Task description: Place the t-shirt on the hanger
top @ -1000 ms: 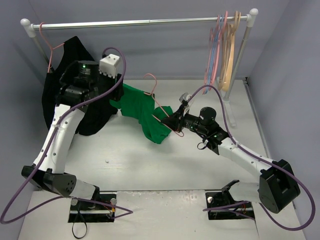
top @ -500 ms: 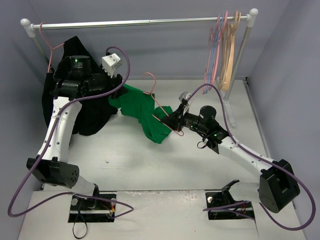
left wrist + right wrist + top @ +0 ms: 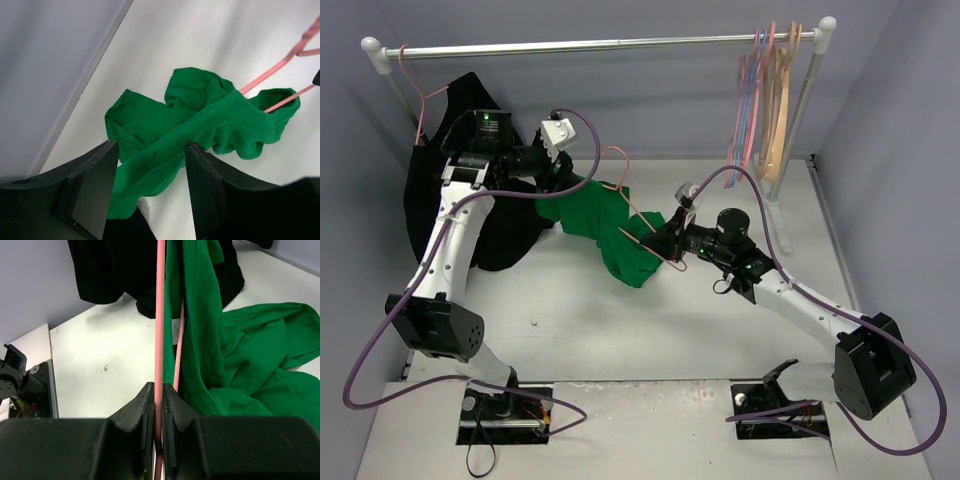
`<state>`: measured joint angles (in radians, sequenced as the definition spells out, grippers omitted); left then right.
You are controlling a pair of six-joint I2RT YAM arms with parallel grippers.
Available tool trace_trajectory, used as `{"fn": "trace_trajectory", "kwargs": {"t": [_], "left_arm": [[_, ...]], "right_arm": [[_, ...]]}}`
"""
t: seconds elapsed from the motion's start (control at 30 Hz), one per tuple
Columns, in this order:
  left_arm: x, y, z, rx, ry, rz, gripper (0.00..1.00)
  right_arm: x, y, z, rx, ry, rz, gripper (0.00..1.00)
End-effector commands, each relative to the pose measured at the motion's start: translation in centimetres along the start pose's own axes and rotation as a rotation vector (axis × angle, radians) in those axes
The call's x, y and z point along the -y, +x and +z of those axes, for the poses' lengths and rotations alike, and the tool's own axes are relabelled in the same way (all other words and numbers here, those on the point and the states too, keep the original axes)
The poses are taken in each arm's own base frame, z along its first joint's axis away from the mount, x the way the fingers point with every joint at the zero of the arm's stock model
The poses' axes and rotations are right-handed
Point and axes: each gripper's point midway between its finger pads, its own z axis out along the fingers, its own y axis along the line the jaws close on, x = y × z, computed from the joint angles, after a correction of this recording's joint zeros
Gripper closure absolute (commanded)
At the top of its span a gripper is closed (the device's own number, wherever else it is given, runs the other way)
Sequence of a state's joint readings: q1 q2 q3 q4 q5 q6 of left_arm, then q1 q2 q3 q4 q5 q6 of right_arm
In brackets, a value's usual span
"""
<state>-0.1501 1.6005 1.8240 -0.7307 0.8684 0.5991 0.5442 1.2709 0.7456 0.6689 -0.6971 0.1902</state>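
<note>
I need to grab the green t-shirt's draped edge (image 3: 563, 204) (image 3: 151, 162) beyond the hanger's hook with my left gripper next. The t-shirt's other end then stays free for putting it on the hanger.
The green t-shirt (image 3: 605, 225) lies bunched on the table, partly draped over the pink hanger (image 3: 620, 165), whose hook points to the back. My right gripper (image 3: 665, 240) is shut on the hanger's wire at the shirt's right end; in the right wrist view the wire (image 3: 160, 315) runs straight up from the shut jaws (image 3: 159, 390), with the shirt (image 3: 250, 355) hanging to its right. My left gripper (image 3: 563, 180) is open above the shirt's left end. In the left wrist view the shirt (image 3: 200, 120) lies between and beyond the open fingers (image 3: 95, 185), untouched, with the hanger's wires (image 3: 280, 65) at the top right.
A black garment (image 3: 470, 180) hangs on another pink hanger at the left end of the metal rail (image 3: 600, 45) and reaches the table beside the shirt. Several blue, pink and tan hangers (image 3: 765, 100) hang at the rail's right end, by its post (image 3: 795, 130).
My left arm has shifted slightly right, its gripper still above the shirt's left end. The right gripper, hanger and shirt have barely moved.
</note>
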Motion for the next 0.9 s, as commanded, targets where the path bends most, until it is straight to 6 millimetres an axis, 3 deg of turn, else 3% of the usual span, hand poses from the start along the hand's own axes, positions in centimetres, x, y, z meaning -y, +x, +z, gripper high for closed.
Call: {"fn": "trace_trajectory", "kwargs": {"t": [0.0, 0.23, 0.43, 0.6, 0.87], "left_arm": [[0.5, -1.5, -0.3, 0.064, 0.041, 0.125, 0.45], [2.3, 0.3, 0.5, 0.048, 0.126, 0.106, 0.46], [2.5, 0.6, 1.1, 0.056, 0.144, 0.093, 0.52], [3.2, 0.2, 1.7, 0.069, 0.173, 0.094, 0.68], [5.5, 0.6, 1.6, 0.082, 0.237, 0.057, 0.61]], "right_arm": [[-0.8, -5.7, 0.4, 0.14, -0.053, -0.117, 1.0], [-0.8, -5.9, 0.9, 0.128, -0.07, -0.119, 1.0], [-0.9, -5.9, 1.2, 0.12, -0.091, -0.114, 1.0], [-1.1, -6.1, 1.4, 0.114, -0.104, -0.115, 1.0], [-1.2, -6.4, 1.6, 0.101, -0.12, -0.125, 1.0]]}}
